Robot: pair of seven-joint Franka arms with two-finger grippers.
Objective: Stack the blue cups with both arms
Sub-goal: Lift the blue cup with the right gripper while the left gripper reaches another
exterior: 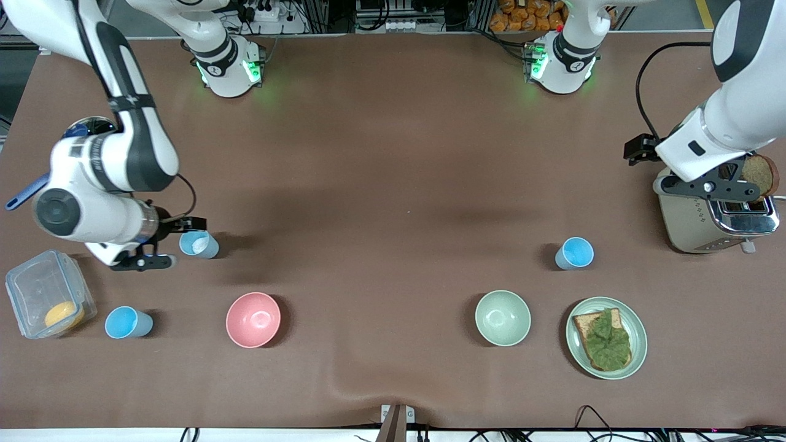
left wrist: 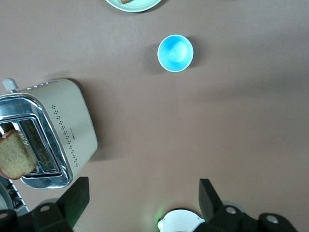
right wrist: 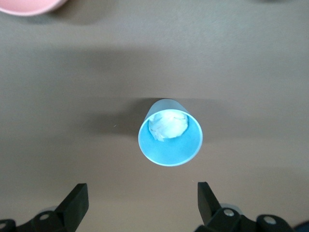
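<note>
Next, my right gripper grabs the cup with the whitish inside by its rim [exterior: 193, 254] [right wrist: 170, 165] to stack the blue cups.
Three blue cups stand upright on the brown table. One with a whitish inside [exterior: 198, 244] is at the right arm's end; it also shows in the right wrist view [right wrist: 171, 139]. My right gripper [exterior: 158, 244] is up above this cup, open and empty [right wrist: 142, 203], with the cup below its fingertips and apart from them. A bright blue cup [exterior: 128, 322] stands nearer the front camera. Another bright blue cup [exterior: 574, 253] stands at the left arm's end and shows in the left wrist view [left wrist: 175, 52]. My left gripper [exterior: 700, 184] is up over the toaster's edge, open and empty [left wrist: 143, 203].
A toaster [exterior: 715, 215] holds a bread slice [exterior: 761, 175]. A green plate [exterior: 638, 344] carries toast with lettuce. A pink bowl [exterior: 253, 319] and a pale green bowl [exterior: 502, 317] stand toward the front. A clear box [exterior: 49, 301] holds an orange thing.
</note>
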